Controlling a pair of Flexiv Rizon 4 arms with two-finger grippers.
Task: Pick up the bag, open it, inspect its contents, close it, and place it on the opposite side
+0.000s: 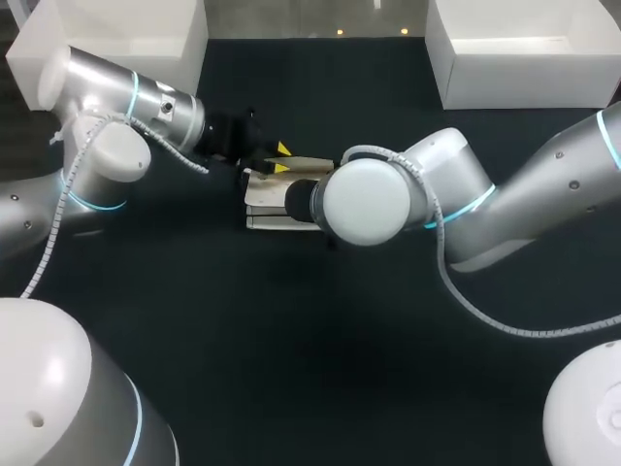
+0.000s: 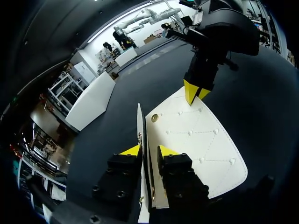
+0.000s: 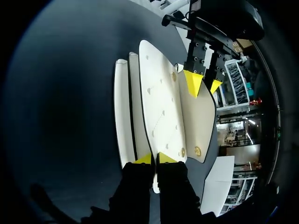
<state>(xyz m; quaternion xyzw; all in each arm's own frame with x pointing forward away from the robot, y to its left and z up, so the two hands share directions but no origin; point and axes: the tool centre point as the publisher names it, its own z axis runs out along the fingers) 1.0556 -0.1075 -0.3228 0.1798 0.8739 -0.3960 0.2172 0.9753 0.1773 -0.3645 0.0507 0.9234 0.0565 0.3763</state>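
Note:
I need to grab the bag next with my left gripper by the edge of its top flap [image 2: 140, 140], which stands up thin while the quilted panel spreads wide.
A cream quilted bag [image 1: 264, 199] lies at the middle of the dark table, its flap [image 2: 196, 140] lifted. My left gripper [image 1: 282, 158] stands at the bag's far edge. In the left wrist view its fingers [image 2: 149, 150] are a little apart around a thin upright bag panel [image 2: 140, 121], open. My right arm [image 1: 369, 199] covers the bag's right side and hides its own gripper from above. In the right wrist view the right gripper [image 3: 155, 158] is shut on the edge of the bag's quilted body, opposite the left gripper [image 3: 203, 84]. The bag's inside is hidden.
A white box [image 1: 146, 39] stands at the back left and another [image 1: 524, 58] at the back right. Bare dark table lies in front of the bag and to both sides.

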